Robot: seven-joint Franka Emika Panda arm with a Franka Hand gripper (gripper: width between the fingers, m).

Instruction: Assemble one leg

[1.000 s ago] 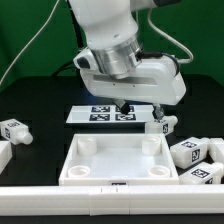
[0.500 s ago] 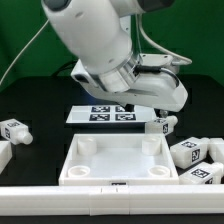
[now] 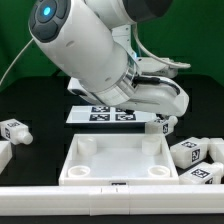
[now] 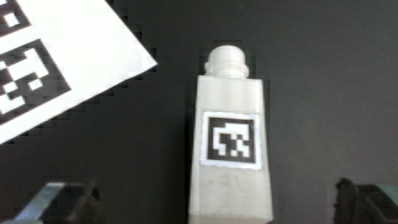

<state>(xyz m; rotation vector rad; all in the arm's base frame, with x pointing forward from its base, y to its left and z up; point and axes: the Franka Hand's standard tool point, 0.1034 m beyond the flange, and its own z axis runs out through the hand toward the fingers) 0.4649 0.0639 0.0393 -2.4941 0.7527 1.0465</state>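
Note:
My gripper should grab the leg by its thick end (image 4: 231,198) next, so that its round peg stays free to go into the white panel.
A leg (image 4: 228,130) lies on the black table with a tag on its upper side and its round peg (image 4: 226,60) pointing away from the hand. My gripper (image 4: 214,205) is open, with one dark finger (image 4: 63,200) on each side of the leg's thick end and clear gaps between fingers and leg. In the exterior view this leg (image 3: 160,125) lies just past the marker board's right end, and the gripper (image 3: 160,114) hangs over it, mostly hidden by the white hand.
The marker board (image 3: 100,114) lies beside the leg and shows in the wrist view (image 4: 54,70). The large white tray-like panel (image 3: 70,165) sits in front. Other legs lie at the exterior view's left (image 3: 14,129) and right (image 3: 188,152). A white bar (image 3: 100,205) runs along the front.
The arm has swung and turned. The hand has moved down toward the leg at the marker board's right end.

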